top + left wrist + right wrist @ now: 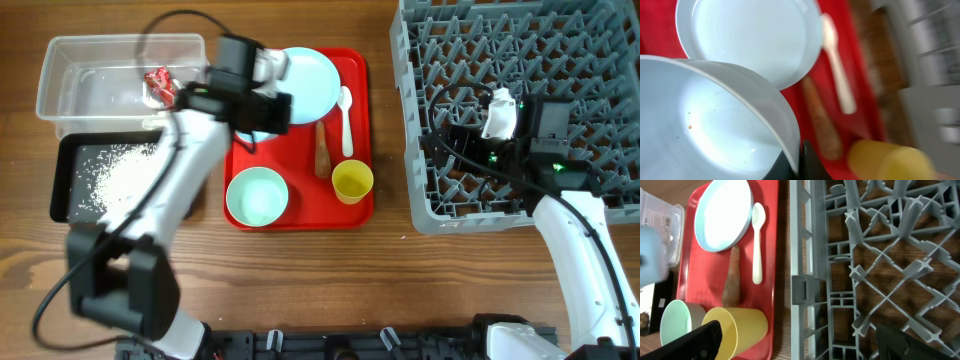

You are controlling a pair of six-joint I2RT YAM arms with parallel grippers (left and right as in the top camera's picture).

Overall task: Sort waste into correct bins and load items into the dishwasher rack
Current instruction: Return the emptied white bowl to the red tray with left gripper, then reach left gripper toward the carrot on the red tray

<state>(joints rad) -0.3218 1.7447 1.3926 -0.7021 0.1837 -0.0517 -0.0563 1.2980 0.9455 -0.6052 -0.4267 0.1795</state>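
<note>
The bowl hangs tilted above the tray, and it would tumble beside the round plate [308, 80] if I opened my left gripper now. The bowl needs to be lowered about 8 cm and moved about 3 cm back toward my base before I release it.
My left gripper [258, 108] is shut on the rim of a pale blue-white bowl [705, 125] and holds it tilted above the red tray's left side. The round plate [308, 80], white spoon [346, 115], orange-brown stick [322, 150], yellow cup [352, 181] and second bowl [257, 196] lie on the tray. My right gripper [800, 345] is open and empty over the left part of the grey dishwasher rack [560, 60]. The red-and-white wrapper [158, 85] lies in the clear tub [75, 60]. Rice [120, 175] lies in the black tub [62, 190].
The flat red tray [300, 215] sits between the two tubs on the left and the rack on the right. A strip of bare wooden table [390, 130] separates tray and rack. The rack's pegs [880, 255] stand upright under my right gripper.
</note>
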